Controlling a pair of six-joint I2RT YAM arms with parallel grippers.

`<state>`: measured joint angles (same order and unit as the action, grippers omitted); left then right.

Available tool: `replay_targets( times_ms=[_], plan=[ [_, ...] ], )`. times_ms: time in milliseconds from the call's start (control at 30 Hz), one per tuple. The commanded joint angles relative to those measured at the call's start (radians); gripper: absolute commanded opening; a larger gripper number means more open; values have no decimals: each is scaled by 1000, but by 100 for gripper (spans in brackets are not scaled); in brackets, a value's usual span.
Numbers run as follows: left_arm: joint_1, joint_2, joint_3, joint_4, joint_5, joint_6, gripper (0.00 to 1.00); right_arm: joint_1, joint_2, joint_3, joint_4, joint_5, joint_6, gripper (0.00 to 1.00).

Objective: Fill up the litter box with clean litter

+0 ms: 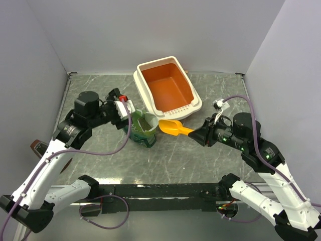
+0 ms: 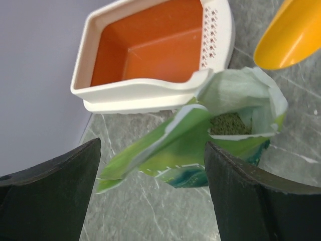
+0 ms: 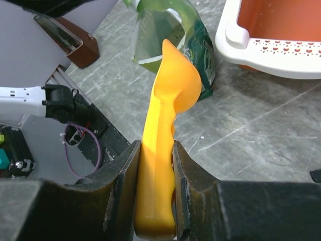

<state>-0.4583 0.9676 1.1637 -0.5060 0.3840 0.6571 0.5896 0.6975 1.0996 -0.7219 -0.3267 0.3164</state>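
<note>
I should next grab the green bag by its top flap (image 3: 131, 4) with my left gripper, so the bag's opening stays open for the scoop (image 3: 156, 165) to take litter.
The litter box (image 1: 145, 70), orange inside with a cream rim, stands at the back centre, and its floor is bare. It also shows in the left wrist view (image 2: 150, 98) and the right wrist view (image 3: 235, 42). No pale pile of clean litter is in view. A green bag (image 1: 144, 131) stands open in front of the box, with tan-green granules (image 2: 228, 124) inside. My left gripper (image 1: 125, 111) is open, and its fingers straddle the bag's top flap (image 2: 153, 145). My right gripper (image 1: 196, 134) is shut on the handle of the orange-yellow scoop (image 3: 156, 165). The scoop's bowl (image 1: 170, 127) is next to the bag.
White walls enclose the grey marble table (image 1: 200, 160) on three sides. A brown object (image 1: 37, 146) lies at the table's left edge. The arm bases and a black rail (image 1: 160, 191) run along the near edge.
</note>
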Motion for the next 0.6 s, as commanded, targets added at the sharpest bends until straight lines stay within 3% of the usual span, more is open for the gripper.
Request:
replay_targets(
  times_ms=[0,300,567],
  plan=[
    [-77,-6,19,-84,-149,78,88,7,-41,-4,19,-3,0,0],
    [-166,20,-47,30,-423,216,85,7,-81,-17,18,-31,-4,0],
    [-180,65,-65,66,-453,292,86,7,-85,-35,27,-48,1,0]
  ],
)
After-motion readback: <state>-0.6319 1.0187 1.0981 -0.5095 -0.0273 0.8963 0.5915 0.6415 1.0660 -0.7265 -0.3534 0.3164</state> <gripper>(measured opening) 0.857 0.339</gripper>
